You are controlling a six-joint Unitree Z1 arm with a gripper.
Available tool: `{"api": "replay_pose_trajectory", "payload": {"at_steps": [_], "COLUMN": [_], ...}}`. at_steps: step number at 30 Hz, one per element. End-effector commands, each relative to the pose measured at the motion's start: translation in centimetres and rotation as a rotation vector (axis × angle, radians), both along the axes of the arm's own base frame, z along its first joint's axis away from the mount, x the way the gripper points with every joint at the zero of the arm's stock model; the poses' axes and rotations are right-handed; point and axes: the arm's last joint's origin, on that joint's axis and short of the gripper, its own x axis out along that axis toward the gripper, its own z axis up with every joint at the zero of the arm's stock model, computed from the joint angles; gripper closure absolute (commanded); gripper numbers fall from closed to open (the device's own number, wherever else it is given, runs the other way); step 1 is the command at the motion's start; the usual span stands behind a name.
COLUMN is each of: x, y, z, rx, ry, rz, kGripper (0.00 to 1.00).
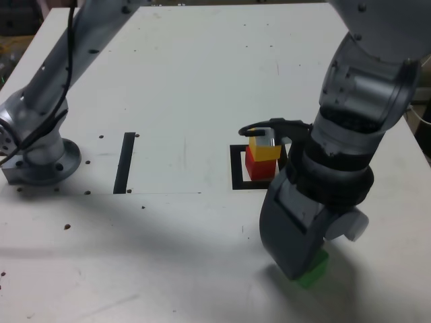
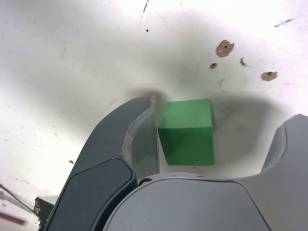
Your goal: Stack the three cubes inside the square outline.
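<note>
The robot's gripper needs to top the stack inside the square outline, so it should next grab the green cube (image 1: 314, 270) by its opposite sides.
The green cube (image 1: 314, 270) (image 2: 186, 132) sits on the white table near the front, at the exterior view's right. My gripper (image 1: 301, 264) (image 2: 219, 118) is lowered over it with a jaw on either side. In the wrist view one finger (image 2: 137, 130) is right against the cube's side, while the other finger (image 2: 288, 144) stands well apart from it. The gripper is open. Behind it, the yellow cube (image 1: 264, 150) rests on the red cube (image 1: 256, 168) inside the square outline (image 1: 237, 169).
A straight black tape strip (image 1: 124, 162) lies left of the outline in the exterior view. The arm's base (image 1: 42, 160) is bolted at the far left, and the arm (image 1: 363, 101) rises from it out of view at the top. Small holes (image 2: 224, 47) dot the table.
</note>
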Motion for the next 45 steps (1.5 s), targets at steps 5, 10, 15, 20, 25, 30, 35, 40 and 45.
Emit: {"api": "replay_pose_trajectory", "payload": {"at_steps": [5,10,15,20,25,30,35,40,45], "x": [0.3,0.5,0.6,0.5,0.5,0.5,0.5,0.2,-0.9], "y": [0.3,0.2,0.3,0.4,0.4,0.5,0.6,0.8,1.2], "z": [-0.6,-0.6,-0.5,-0.7,-0.7,-0.8,-0.7,-0.1,1.4], "rx": [-0.019,-0.033,-0.031,-0.029,-0.030,-0.026,-0.014,-0.010,-0.012], "ry": [0.013,-0.011,-0.019,-0.012,-0.008,-0.011,-0.035,-0.047,-0.060], "rz": [-0.007,-0.021,-0.023,-0.021,-0.019,-0.020,-0.029,-0.044,-0.066], "kGripper": [0.18,0.23,0.35,0.44,0.50,0.60,0.71,0.76,0.76]}}
